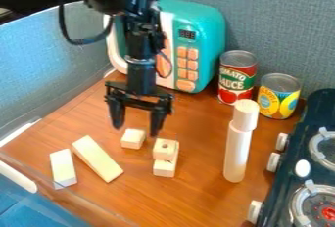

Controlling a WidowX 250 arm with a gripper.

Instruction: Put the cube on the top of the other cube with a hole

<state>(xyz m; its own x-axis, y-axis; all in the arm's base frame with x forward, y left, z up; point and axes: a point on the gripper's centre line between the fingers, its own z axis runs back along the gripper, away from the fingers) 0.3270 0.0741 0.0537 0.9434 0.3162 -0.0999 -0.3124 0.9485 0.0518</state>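
Observation:
The pale wooden cube (132, 138) needs to be stacked on the cube with a hole, so my gripper should next pick it up by its opposite sides.
The black gripper (136, 130) hangs over the left-centre of the table, pointing down, its two fingers spread wide. A small pale wooden cube (132, 138) lies on the table, showing just below the gap between the fingertips. To its right is a cube with a dark hole in its top (164, 147), just beyond the right fingertip in the view. That holed cube rests against or on another pale block (165, 167); exactly how they join I cannot tell. Nothing is held in the gripper.
Two long pale blocks (97, 158) (63, 168) lie at the left. A tall white cylinder (238, 145) stands right of centre. Behind are a teal toy microwave (210, 35) and two cans (237, 77) (279, 96). A black stove (294, 172) borders the right side.

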